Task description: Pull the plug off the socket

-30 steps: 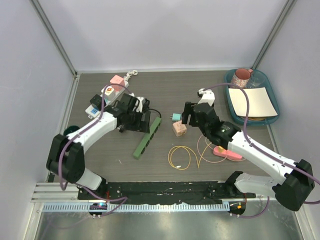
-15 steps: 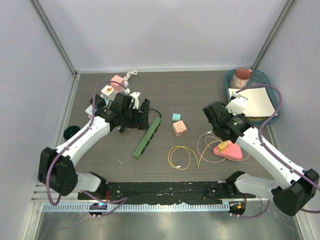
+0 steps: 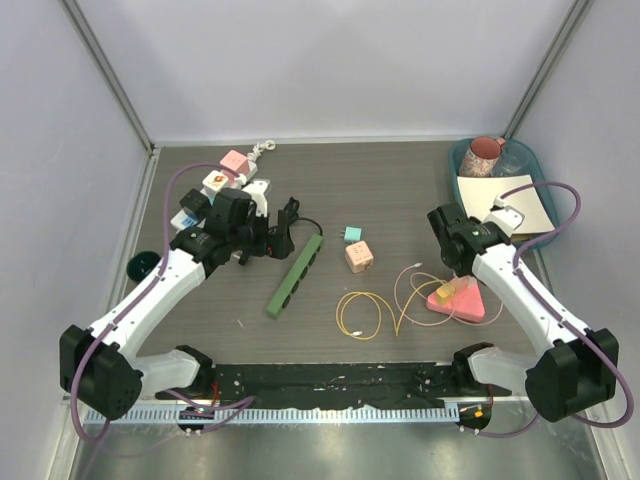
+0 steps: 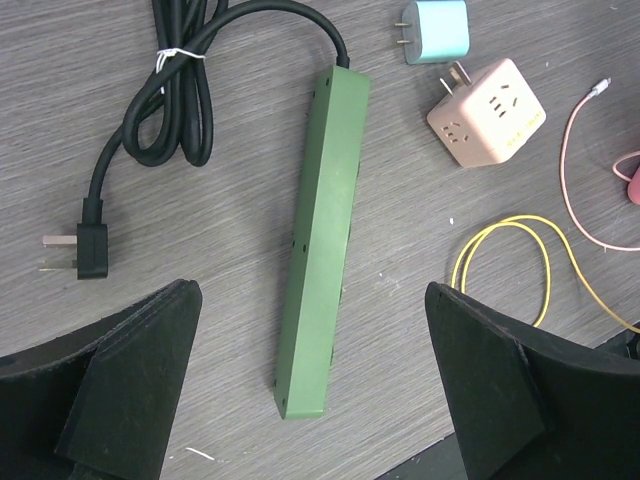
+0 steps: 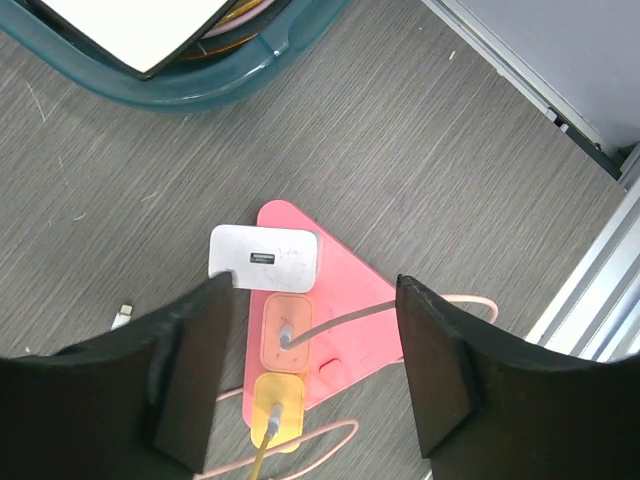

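I need to grab the white plug (image 5: pixel 265 260) across its short ends with my right gripper. That leaves the pink socket free to steady while I pull the plug off.
A pink triangular socket (image 5: pixel 345 285) lies on the table and also shows in the top view (image 3: pixel 472 305). A white plug (image 5: pixel 265 260), an orange plug (image 5: pixel 285 335) with a grey cable and a yellow plug (image 5: pixel 278 405) with a yellow cable sit in it. My right gripper (image 5: pixel 312 285) is open and empty above it, its fingers either side of the plugs; it also shows in the top view (image 3: pixel 452 262). My left gripper (image 4: pixel 311 295) is open and empty above a green power strip (image 4: pixel 320 240), which also shows in the top view (image 3: pixel 295 275).
A teal charger (image 4: pixel 435 30), a peach cube adapter (image 4: pixel 487 110) and a yellow cable loop (image 4: pixel 500 250) lie mid-table. The strip's black cord and plug (image 4: pixel 180 90) lie to its left. A teal tray (image 3: pixel 458 200) with paper and a cup stands back right. Small adapters (image 3: pixel 225 175) sit back left.
My right arm has swung right, from the peach cube adapter to above the pink socket. My left arm has risen higher above the green strip's cord.
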### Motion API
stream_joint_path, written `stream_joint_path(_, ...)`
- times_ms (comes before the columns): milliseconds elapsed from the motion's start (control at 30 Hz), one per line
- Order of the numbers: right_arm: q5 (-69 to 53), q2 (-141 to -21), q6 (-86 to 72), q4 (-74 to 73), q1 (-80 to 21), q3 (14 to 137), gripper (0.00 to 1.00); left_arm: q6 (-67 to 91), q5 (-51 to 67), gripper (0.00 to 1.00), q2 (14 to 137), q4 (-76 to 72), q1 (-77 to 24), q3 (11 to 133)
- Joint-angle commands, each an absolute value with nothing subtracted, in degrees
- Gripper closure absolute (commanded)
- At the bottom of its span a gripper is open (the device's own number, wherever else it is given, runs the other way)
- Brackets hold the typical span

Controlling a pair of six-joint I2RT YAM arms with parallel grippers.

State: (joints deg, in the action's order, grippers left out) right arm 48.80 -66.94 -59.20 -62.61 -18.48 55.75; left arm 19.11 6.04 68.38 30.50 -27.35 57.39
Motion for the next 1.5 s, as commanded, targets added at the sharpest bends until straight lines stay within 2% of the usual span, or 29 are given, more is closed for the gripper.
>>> stream_joint_path(0,49.76,-66.18,-58.02,-56.18,-18.02,54.41,0.27,19.42,6.59,0.0,68.03,28.83,-27.25,58.1)
stream_joint_path(100,49.22,-66.62,-54.15,-51.77,-17.93,53.88,0.17,19.51,6.33,0.0,68.11,28.92,-27.25,58.01)
stream_joint_path(133,49.48,-66.97,-54.58,-51.59,-17.93,53.96,0.1,19.42,6.15,0.0,68.03,29.09,-27.25,58.01)
stream_joint_path(200,48.96,-68.64,-55.02,-51.77,-17.4,53.88,0.07,19.51,5.89,0.0,67.94,29.27,-27.25,58.01)
stream_joint_path(767,49.66,-79.8,-57.22,-48.78,-15.91,51.86,0.08,19.78,6.68,0.0,67.94,29.36,-27.33,58.18)
stream_joint_path(1067,48.87,-81.91,-59.15,-47.2,-15.47,50.45,0.21,19.6,6.15,0.0,67.76,29.44,-27.42,58.18)
stream_joint_path(1167,49.74,-81.83,-59.15,-46.67,-15.47,49.05,0.29,19.51,5.98,0.0,67.85,29.53,-27.33,58.1)
stream_joint_path(1300,50.01,-80.6,-56.96,-45.27,-15.38,47.55,0.52,19.6,6.06,0.0,68.03,29.62,-27.33,58.18)
stream_joint_path(1467,49.05,-76.04,-50.64,-41.93,-15.47,46.23,0.59,19.6,6.33,0.0,67.85,29.53,-27.42,58.27)
